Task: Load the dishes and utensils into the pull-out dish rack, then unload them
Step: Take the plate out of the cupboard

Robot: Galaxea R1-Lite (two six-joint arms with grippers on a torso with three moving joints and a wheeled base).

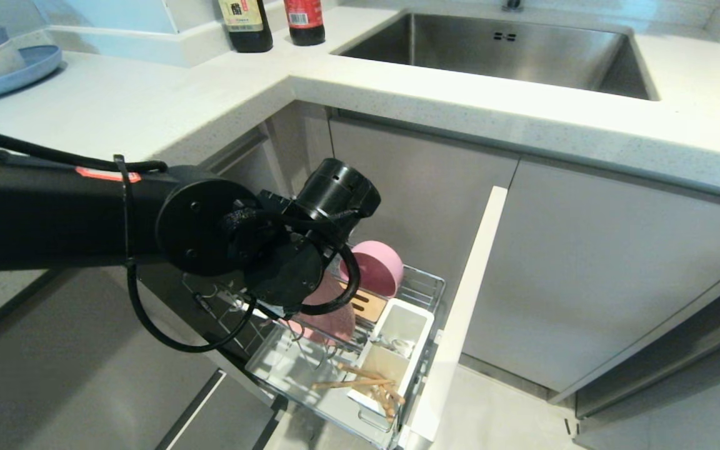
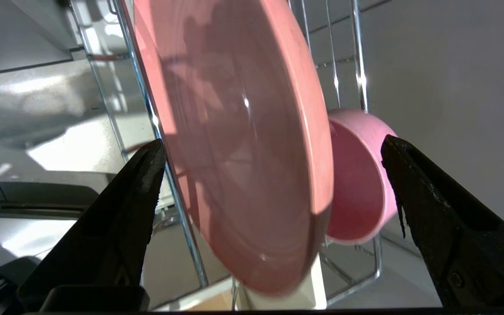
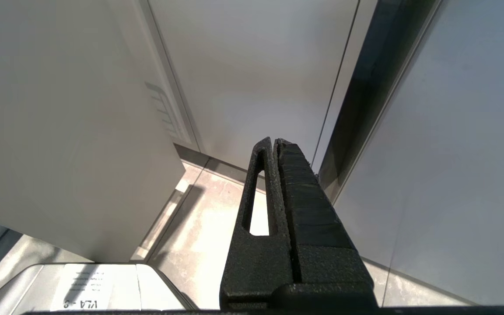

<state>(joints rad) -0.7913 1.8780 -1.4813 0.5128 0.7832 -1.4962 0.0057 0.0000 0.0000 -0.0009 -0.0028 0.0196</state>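
Note:
I should unload the pink plate from the pull-out dish rack (image 2: 361,78) next, so I should grab the plate by its raised rim (image 2: 314,170) with my left gripper.
The pull-out dish rack (image 1: 425,289) stands drawn out from under the counter. In it the pink plate (image 1: 337,320) stands on edge between the wire prongs. The pink bowl (image 1: 377,266) lies on its side behind the plate. Light wooden chopsticks (image 1: 360,377) rest at the rack's near end by the white utensil cup (image 1: 399,340). My left arm reaches down over the rack. My left gripper (image 2: 274,148) is open wide, with the plate (image 2: 243,144) between its fingers (image 2: 145,179) and neither pad touching it. The bowl (image 2: 359,183) sits just beyond. My right gripper (image 3: 274,142) is shut and empty, parked low by the cabinet fronts.
The white drawer front (image 1: 467,294) juts out to the right of the rack. On the counter are a blue plate with stacked bowls (image 1: 4,65) at far left, two dark bottles (image 1: 247,25) and the steel sink (image 1: 497,50). Grey cabinet doors flank the opening.

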